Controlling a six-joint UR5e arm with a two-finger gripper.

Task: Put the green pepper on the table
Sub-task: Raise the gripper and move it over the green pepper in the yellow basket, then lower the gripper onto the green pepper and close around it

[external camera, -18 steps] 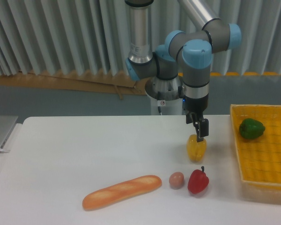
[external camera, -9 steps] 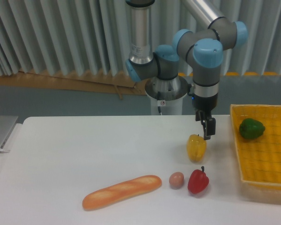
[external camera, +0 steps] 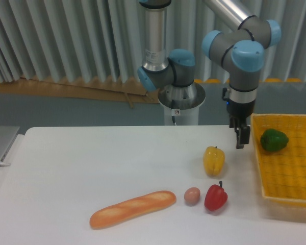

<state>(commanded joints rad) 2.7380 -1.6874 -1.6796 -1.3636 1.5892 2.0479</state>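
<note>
My gripper is going to grab the green pepper around its rounded body [external camera: 274, 140] next. Then it can put the green pepper on the tabletop.
The green pepper [external camera: 274, 140] lies in the yellow woven basket [external camera: 288, 176] at the right, near its back left corner. My gripper [external camera: 239, 139] hangs just left of the basket's left rim, pointing down over the table [external camera: 92, 163]. It is a short way left of the green pepper and not touching it. The gripper is open and holds nothing.
A yellow pepper [external camera: 213, 160] stands on the table left of and below the gripper. In front of it are a red pepper [external camera: 215, 197], an egg [external camera: 192, 195] and a baguette [external camera: 132, 207]. A grey object [external camera: 0, 145] lies at the left edge.
The gripper has moved right and slightly up, away from the yellow pepper toward the basket. The yellow pepper stays on the table.
</note>
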